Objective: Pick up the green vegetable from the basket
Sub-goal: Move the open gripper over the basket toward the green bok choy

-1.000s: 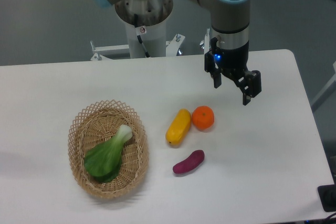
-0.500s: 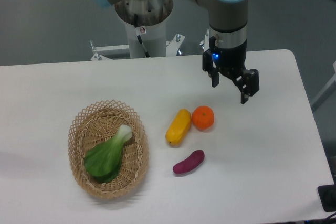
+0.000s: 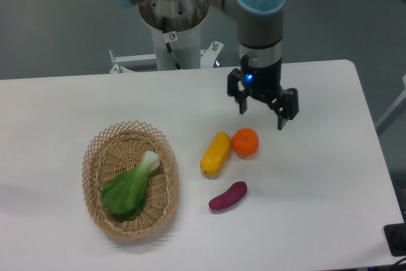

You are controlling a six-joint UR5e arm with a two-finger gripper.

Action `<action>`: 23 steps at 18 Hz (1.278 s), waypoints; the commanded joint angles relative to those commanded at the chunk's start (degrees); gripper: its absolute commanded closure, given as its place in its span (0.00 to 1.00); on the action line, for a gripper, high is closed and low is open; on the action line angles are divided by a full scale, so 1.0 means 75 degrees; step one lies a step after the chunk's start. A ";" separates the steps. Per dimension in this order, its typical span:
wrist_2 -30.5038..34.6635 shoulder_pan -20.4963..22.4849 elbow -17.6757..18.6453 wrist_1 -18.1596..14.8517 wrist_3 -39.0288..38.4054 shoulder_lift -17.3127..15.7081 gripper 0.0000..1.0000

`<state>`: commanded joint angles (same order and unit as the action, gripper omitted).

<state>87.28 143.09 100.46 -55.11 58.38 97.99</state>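
Observation:
I need to grab the green vegetable by its pale stem end (image 3: 150,160) next. This will let me pick the vegetable out of the woven basket (image 3: 166,198).
The green vegetable (image 3: 130,188) lies in the tan woven basket (image 3: 166,198) at the left of the white table, its pale stem end pointing up and right. My gripper (image 3: 261,115) hangs open and empty above the table at the right of centre, just above the orange, far from the basket.
An orange (image 3: 245,142), a yellow oblong vegetable (image 3: 216,153) and a purple eggplant-like piece (image 3: 228,195) lie in the middle of the table between the gripper and the basket. The robot's base column (image 3: 172,23) stands behind the table's far edge.
The gripper has moved left, toward the middle of the table, and turned slightly. The produce and basket have not moved.

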 joint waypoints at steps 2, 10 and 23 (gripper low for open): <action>0.0011 -0.0386 0.0012 0.0000 -0.0585 0.0128 0.00; 0.0000 -0.2004 0.0363 -0.0012 -0.1713 0.0714 0.00; 0.0070 -0.2954 0.0492 0.0469 -0.1936 0.1910 0.00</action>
<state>87.80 120.94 104.15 -51.59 43.86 112.32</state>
